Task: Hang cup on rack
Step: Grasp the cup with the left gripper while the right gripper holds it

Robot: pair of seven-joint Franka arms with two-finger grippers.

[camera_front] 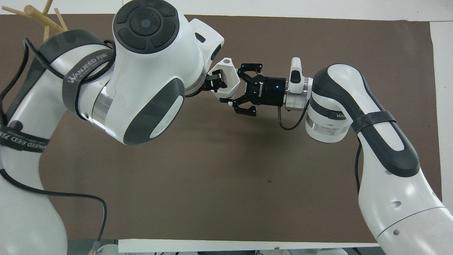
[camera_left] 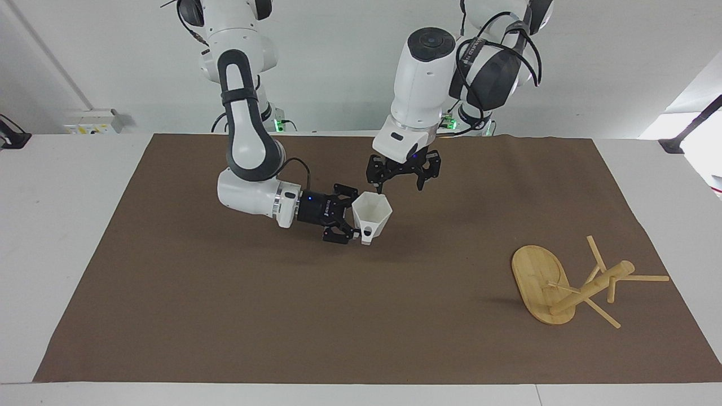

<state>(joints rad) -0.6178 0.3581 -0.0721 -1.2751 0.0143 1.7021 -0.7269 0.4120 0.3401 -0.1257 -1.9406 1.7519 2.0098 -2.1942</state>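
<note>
My left gripper grabs the white cup by its rim [camera_front: 216, 71] next, since the cup then goes onto the rack by its open handle [camera_front: 227, 61].
The white faceted cup [camera_left: 373, 211] is held up over the middle of the brown mat, mouth up, its handle on the side away from the robots. My right gripper [camera_left: 354, 220] lies level and is spread wide, with the cup's body between its fingers; it also shows in the overhead view [camera_front: 234, 91] with the cup [camera_front: 231, 80]. My left gripper [camera_left: 399, 183] is open, points down and hangs just above the cup's rim; in the overhead view [camera_front: 216, 78] it covers part of the cup's mouth. The bamboo rack [camera_left: 564, 287] stands upright, its oval base flat on the mat.
The brown mat [camera_left: 225, 316] covers most of the white table. The rack stands toward the left arm's end of the table, farther from the robots than the cup; only the top of its post and its upper pegs [camera_front: 42, 16] show in the overhead view, the rest hidden by my left arm.
</note>
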